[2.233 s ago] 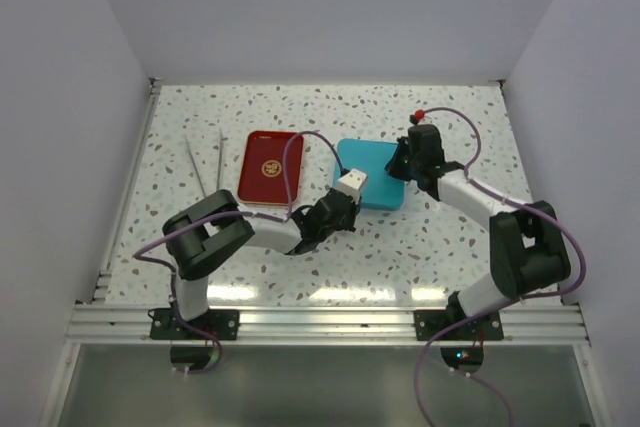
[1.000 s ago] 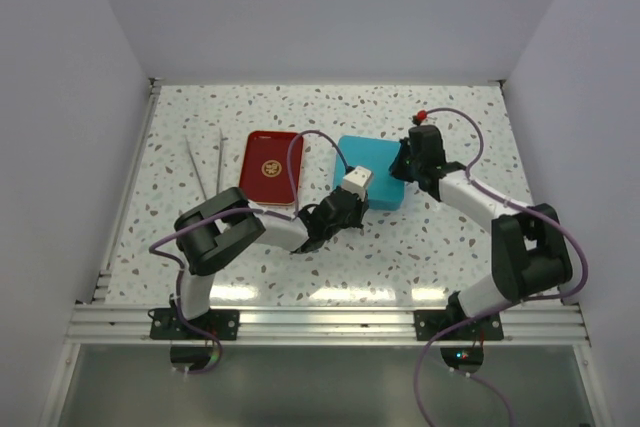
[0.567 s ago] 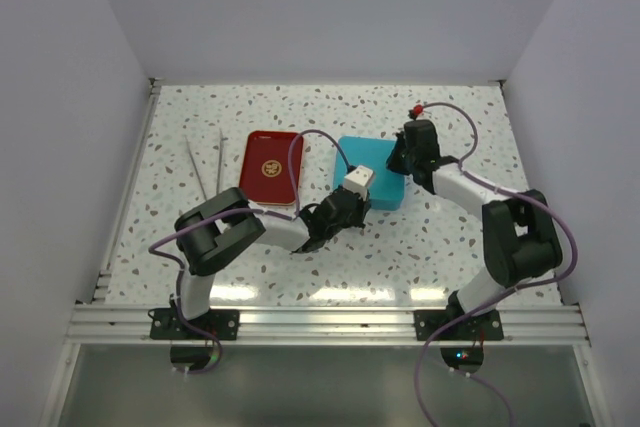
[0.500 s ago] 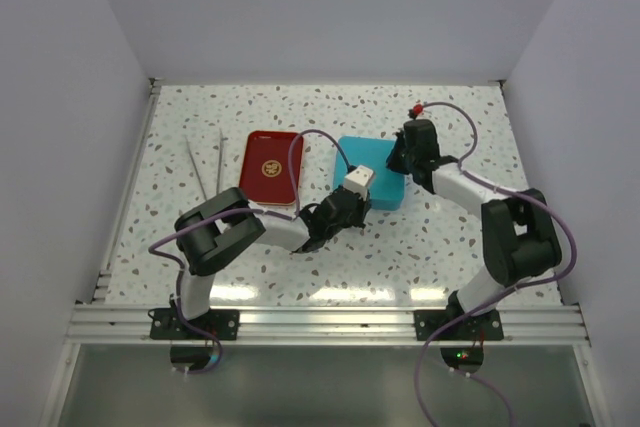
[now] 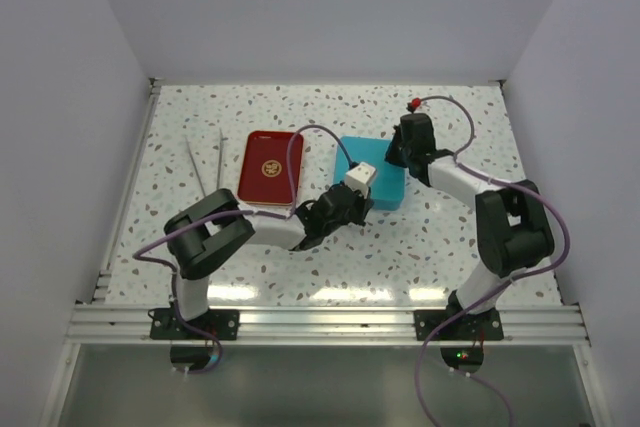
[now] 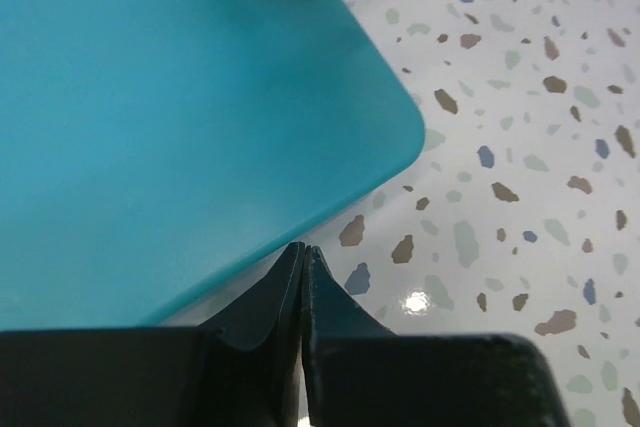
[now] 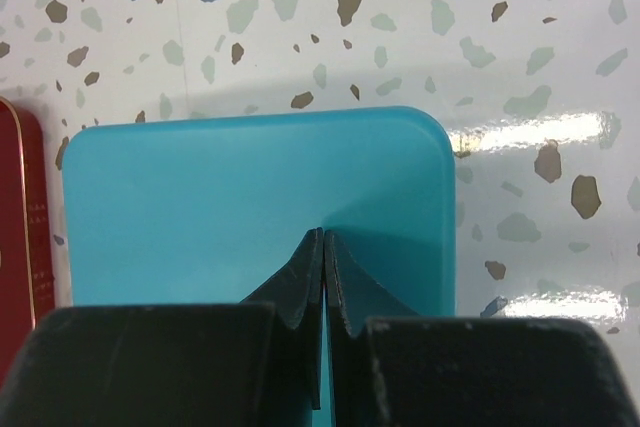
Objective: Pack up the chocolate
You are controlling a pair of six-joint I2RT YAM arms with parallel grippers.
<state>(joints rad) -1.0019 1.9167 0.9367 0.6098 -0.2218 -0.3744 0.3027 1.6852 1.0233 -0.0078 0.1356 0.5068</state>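
Observation:
I would leave the tin where it is if I lifted my left gripper now, because its shut fingers are outside the teal tin's [image 5: 385, 187] near edge [image 5: 388, 205].
No chocolate shows in any view. The teal tin [image 5: 385, 187] stands mid-table with its flat top shut; it fills the left wrist view [image 6: 170, 117] and the right wrist view [image 7: 200, 207]. My left gripper [image 5: 362, 207] is shut and empty, with its tips [image 6: 302, 247] at the tin's near edge, low over the table. My right gripper [image 5: 395, 157] is shut and empty, with its tips [image 7: 324, 234] over the tin's top near its far right corner. Whether either gripper touches the tin cannot be told.
The red tray with a gold emblem [image 5: 270, 167] lies just left of the tin, and its edge shows in the right wrist view [image 7: 15, 227]. Two thin metal sticks [image 5: 205, 162] lie left of the tray. White walls close in the speckled table on three sides.
My right gripper has moved a little back and left, onto the tin's far right corner. My left arm has shifted slightly at the tin's near edge. Both grippers stay shut.

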